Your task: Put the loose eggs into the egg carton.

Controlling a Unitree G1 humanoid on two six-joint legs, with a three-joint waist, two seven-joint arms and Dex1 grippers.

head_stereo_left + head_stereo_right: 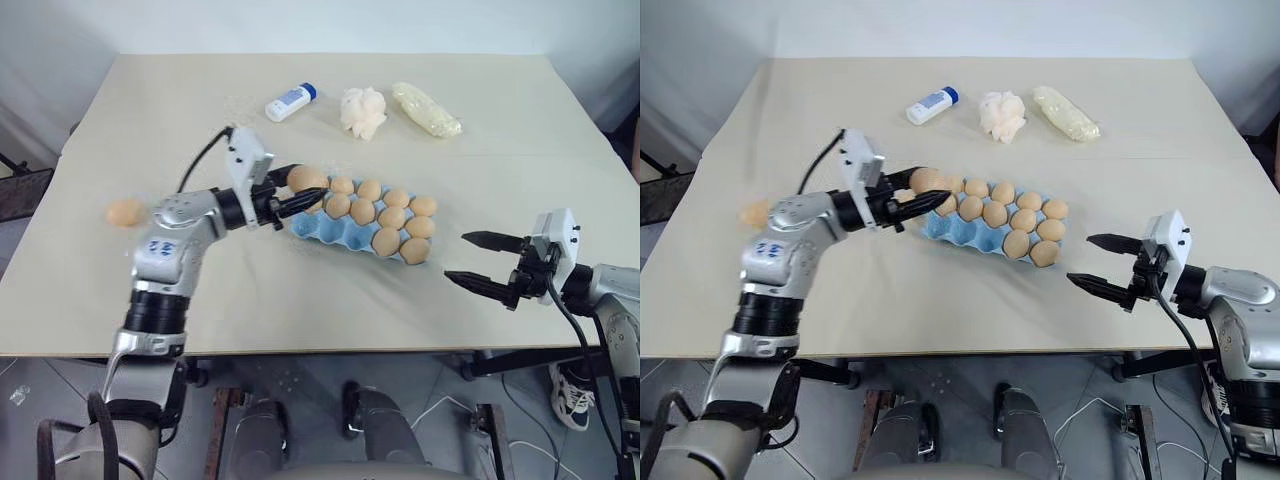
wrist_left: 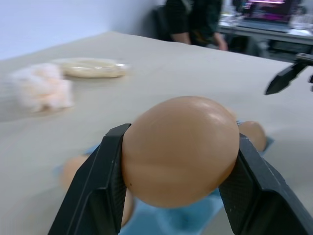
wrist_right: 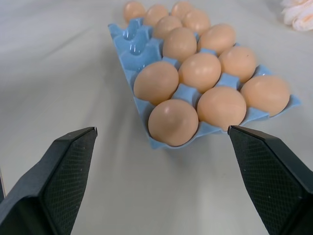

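Note:
The tan-brown egg (image 1: 307, 179) still hangs above the light blue egg carton (image 1: 318, 233), so my left gripper will keep holding the egg. It should move about 5 cm across, toward the empty cup beside the eggs in the near row, and lower about 4 cm before letting go.
My left gripper (image 1: 303, 192) is shut on a tan-brown egg (image 1: 307, 179), held just above the left end of the light blue egg carton (image 1: 318, 233). In the left wrist view the egg (image 2: 181, 149) sits between both black fingers (image 2: 98, 188). Several eggs fill the carton's cups. Some cups (image 3: 134, 38) of the near row stand empty at the left end. One loose egg (image 1: 125, 212) lies on the table at the far left, beyond my left arm. My right gripper (image 1: 482, 260) hangs open to the right of the carton, apart from it, with nothing between its fingers (image 3: 68, 164).
At the back of the beige table (image 1: 300, 300) lie a white bottle with a blue cap (image 1: 290, 102), a lumpy white wad (image 1: 362, 110) and a pale plastic-wrapped roll (image 1: 427, 110). A person (image 2: 193, 22) sits beyond the table's right side.

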